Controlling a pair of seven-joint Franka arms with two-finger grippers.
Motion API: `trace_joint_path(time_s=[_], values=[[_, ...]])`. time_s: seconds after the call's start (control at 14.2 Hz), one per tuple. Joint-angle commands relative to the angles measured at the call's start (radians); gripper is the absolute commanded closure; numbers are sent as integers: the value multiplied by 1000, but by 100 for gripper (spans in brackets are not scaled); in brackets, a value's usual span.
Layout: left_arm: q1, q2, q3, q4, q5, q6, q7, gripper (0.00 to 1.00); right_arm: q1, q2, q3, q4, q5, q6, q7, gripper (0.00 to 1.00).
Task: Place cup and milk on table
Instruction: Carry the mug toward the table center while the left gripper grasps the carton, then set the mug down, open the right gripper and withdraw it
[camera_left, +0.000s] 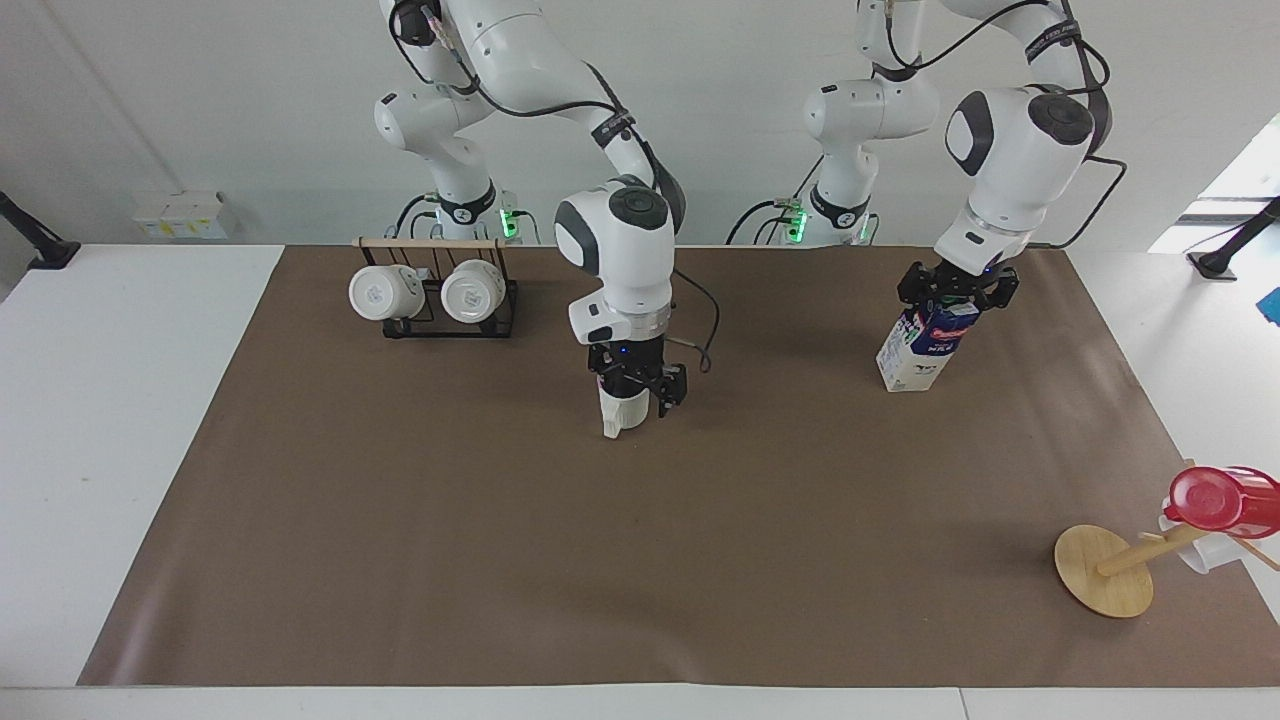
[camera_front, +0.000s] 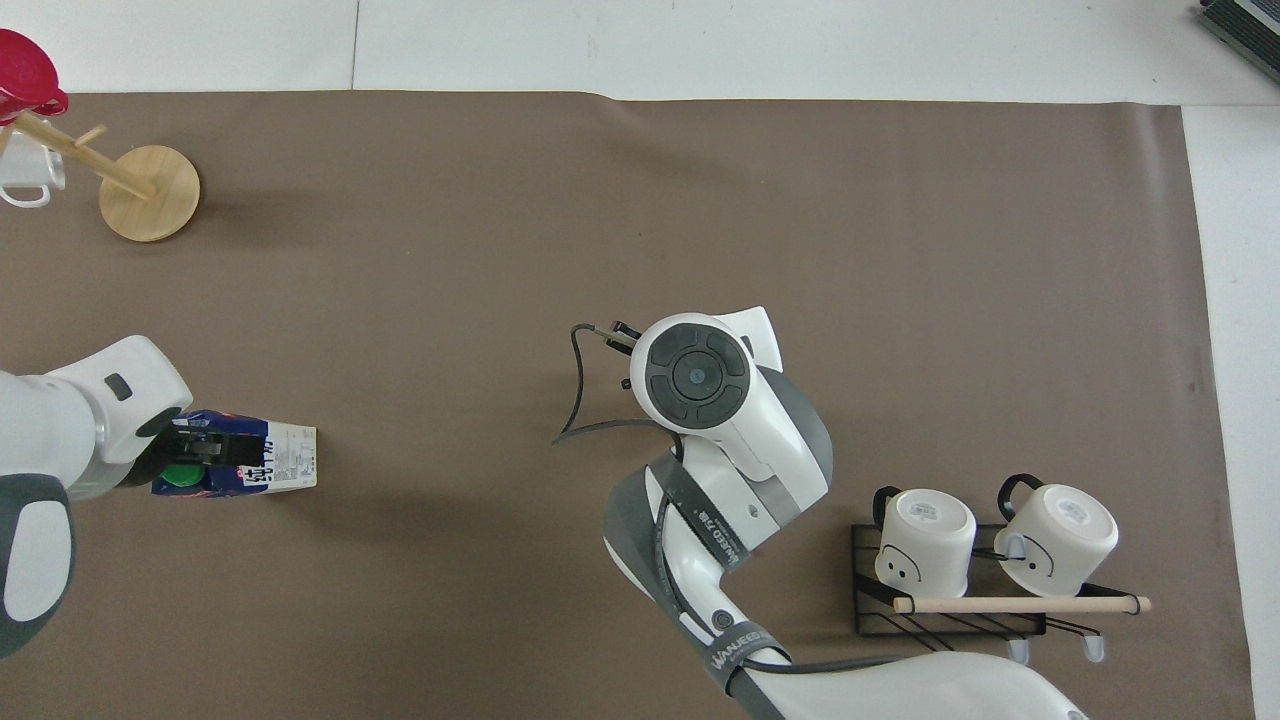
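Observation:
My left gripper's fingers reach down around the carton's gable top (camera_front: 226, 462) behind the green cap (camera_front: 184, 475), so it is now time to close. Closing now would catch the milk.
The cup (camera_left: 622, 410) stands upright on the brown paper of the table (camera_left: 640, 570), near the middle, with its handle pointing away from the robots. My right gripper (camera_left: 638, 385) is open just over its rim, one finger on each side. The right arm's hand hides the cup in the overhead view. The milk (camera_left: 920, 350) stands upright on the paper toward the left arm's end and also shows in the overhead view (camera_front: 275, 465). My left gripper (camera_left: 957, 292) is open and sits low around the carton's gable top and green cap.
A black wire rack (camera_left: 435, 300) with two white mugs stands close to the robots at the right arm's end. A tilted wooden stand on a round disc (camera_left: 1103, 570) carries a red-topped cup (camera_left: 1215, 498), farther from the robots than the milk.

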Motion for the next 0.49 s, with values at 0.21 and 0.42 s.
trace_joint_path(time_s=[0.21,0.42], values=[[2,-30,11,-28,5,10,8,0,-83,-149,3,-3,3,-80,-217,0],[2,-30,11,-28,5,6,8,9,-141,-203,3,-5,3,-180,-373,0]])
